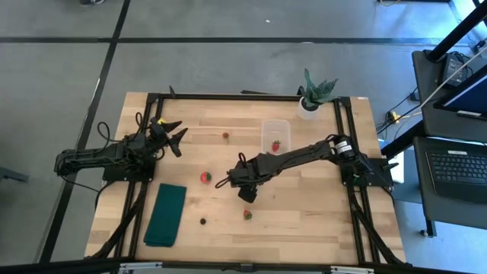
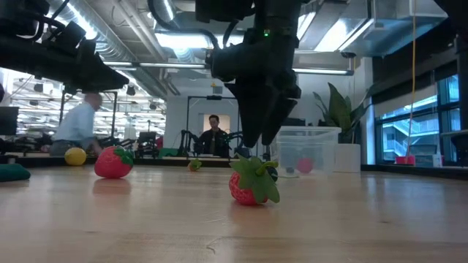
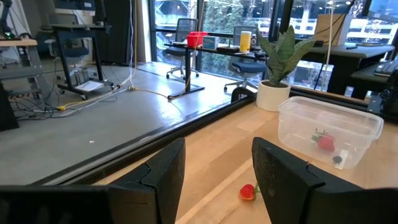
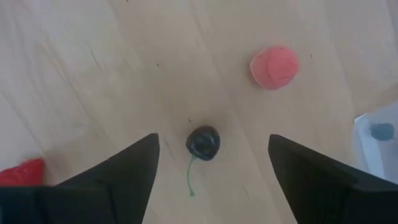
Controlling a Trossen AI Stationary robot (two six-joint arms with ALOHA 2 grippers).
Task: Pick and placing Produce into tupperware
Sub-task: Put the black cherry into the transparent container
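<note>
My right gripper should lower first and then close on the dark berry point(image 4: 203, 143), because its fingers stop above the berry.
My right gripper point(image 1: 247, 195) point(image 4: 212, 142) points down over the middle of the table, open. A dark round berry point(image 4: 203, 143) with a green stem lies on the wood between its fingers, untouched. A pink piece point(image 4: 273, 66) and a red strawberry point(image 4: 22, 172) lie close by. The clear tupperware point(image 1: 275, 135) point(image 3: 329, 127) stands toward the far edge and holds a strawberry point(image 3: 323, 140) and a dark berry point(image 3: 337, 159). Loose strawberries point(image 1: 205, 176) point(image 1: 247, 215), a small red piece point(image 1: 226, 135) and a dark berry point(image 1: 203, 221) lie on the table. My left gripper point(image 1: 175, 137) waits open at the left.
A folded dark green cloth point(image 1: 167, 215) lies near the left front. A potted plant point(image 1: 313, 95) stands at the far edge beside the tupperware. A yellow piece point(image 2: 75, 155) shows in the low view. People are in the room behind the table.
</note>
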